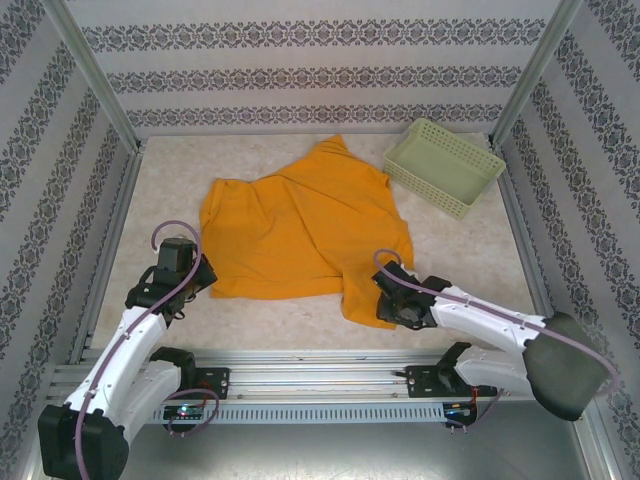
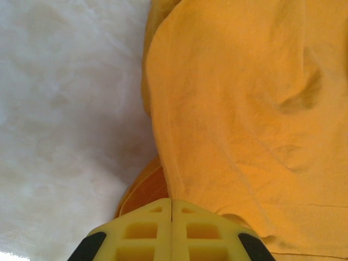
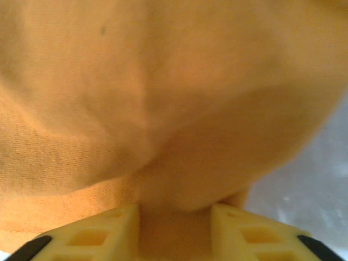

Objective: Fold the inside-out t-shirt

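The inside-out t-shirt (image 1: 300, 225) needs stretching for folding, so my right gripper should next grab its near corner opposite my left gripper.
The inside-out t-shirt (image 1: 300, 225) is orange-yellow and lies spread and rumpled on the middle of the table, one point reaching toward the back. At its near left corner my left gripper (image 1: 197, 278) is shut. In the left wrist view the yellow fingers (image 2: 141, 228) meet tip to tip at the left gripper (image 2: 172, 202), and the t-shirt (image 2: 244, 109) edge runs into the seam between them. My right gripper (image 1: 385, 300) is at the shirt's near right corner. In the right wrist view the right gripper (image 3: 174, 209) has its jaws apart, with a fold of the t-shirt (image 3: 163, 81) bulging between them.
A pale green lattice basket (image 1: 443, 166) sits tilted at the back right, just clear of the shirt. Bare pale tabletop (image 1: 170, 170) shows left of the shirt and along the near edge. Metal frame posts and patterned walls close in the table on three sides.
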Available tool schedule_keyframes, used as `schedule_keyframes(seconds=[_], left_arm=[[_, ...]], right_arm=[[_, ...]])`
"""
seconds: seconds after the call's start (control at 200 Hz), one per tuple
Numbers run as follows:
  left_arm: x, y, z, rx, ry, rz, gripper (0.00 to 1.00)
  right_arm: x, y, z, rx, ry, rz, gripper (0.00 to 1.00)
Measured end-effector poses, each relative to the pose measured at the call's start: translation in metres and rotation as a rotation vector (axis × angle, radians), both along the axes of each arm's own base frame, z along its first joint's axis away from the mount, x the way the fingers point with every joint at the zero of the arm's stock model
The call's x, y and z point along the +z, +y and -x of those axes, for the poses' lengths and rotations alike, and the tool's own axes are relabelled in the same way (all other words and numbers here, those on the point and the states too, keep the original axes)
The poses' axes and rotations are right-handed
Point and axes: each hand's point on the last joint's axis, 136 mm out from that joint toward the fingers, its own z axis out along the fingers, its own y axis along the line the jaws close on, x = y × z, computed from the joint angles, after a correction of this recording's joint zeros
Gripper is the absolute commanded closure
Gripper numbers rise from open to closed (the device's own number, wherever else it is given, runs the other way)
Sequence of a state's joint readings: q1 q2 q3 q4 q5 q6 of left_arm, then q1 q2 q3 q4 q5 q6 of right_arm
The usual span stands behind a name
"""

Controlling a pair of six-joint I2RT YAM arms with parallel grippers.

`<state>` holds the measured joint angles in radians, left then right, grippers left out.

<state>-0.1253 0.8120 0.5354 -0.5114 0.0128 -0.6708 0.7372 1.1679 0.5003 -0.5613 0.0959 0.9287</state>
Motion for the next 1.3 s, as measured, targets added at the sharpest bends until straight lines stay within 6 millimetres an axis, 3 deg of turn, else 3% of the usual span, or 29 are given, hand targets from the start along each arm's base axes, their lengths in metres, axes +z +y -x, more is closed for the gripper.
schedule_keyframes(seconds=[0.175, 0.365, 0.44, 0.54, 0.634, 0.719, 0.824, 0.959, 1.024, 1.124, 1.299], left_arm=[[-0.005, 0.003, -0.003, 0.011, 0.032, -0.018, 1.0], [-0.001, 0.006, -0.015, 0.027, 0.051, -0.042, 1.0], [0.009, 0.009, -0.024, 0.041, 0.031, -0.057, 1.0], [0.03, 0.012, -0.036, 0.056, -0.014, -0.071, 1.0], [0.052, 0.019, -0.044, 0.085, -0.064, -0.085, 1.0], [0.072, 0.026, -0.044, 0.115, -0.121, -0.103, 1.0], [0.096, 0.036, -0.033, 0.156, -0.195, -0.125, 1.0], [0.12, 0.043, -0.019, 0.187, -0.28, -0.134, 1.0], [0.13, 0.044, -0.013, 0.187, -0.311, -0.131, 1.0], [0.155, 0.043, -0.012, 0.179, -0.349, -0.127, 1.0], [0.231, 0.032, -0.023, 0.135, -0.492, -0.081, 1.0]], right_arm=[[-0.003, 0.012, -0.006, 0.002, 0.001, -0.001, 1.0], [0.009, 0.008, -0.008, -0.01, -0.025, 0.01, 1.0], [0.031, 0.004, -0.012, -0.011, -0.074, -0.012, 1.0], [0.078, -0.004, -0.025, -0.05, -0.201, -0.102, 1.0], [0.125, -0.026, -0.038, -0.132, -0.338, -0.185, 1.0], [0.151, -0.048, -0.041, -0.207, -0.417, -0.231, 1.0], [0.159, -0.065, -0.044, -0.271, -0.433, -0.252, 1.0], [0.158, -0.071, -0.046, -0.308, -0.406, -0.286, 1.0], [0.167, -0.074, -0.048, -0.323, -0.412, -0.304, 1.0], [0.214, -0.077, -0.058, -0.331, -0.501, -0.341, 1.0], [0.332, -0.08, -0.067, -0.304, -0.782, -0.42, 1.0]])
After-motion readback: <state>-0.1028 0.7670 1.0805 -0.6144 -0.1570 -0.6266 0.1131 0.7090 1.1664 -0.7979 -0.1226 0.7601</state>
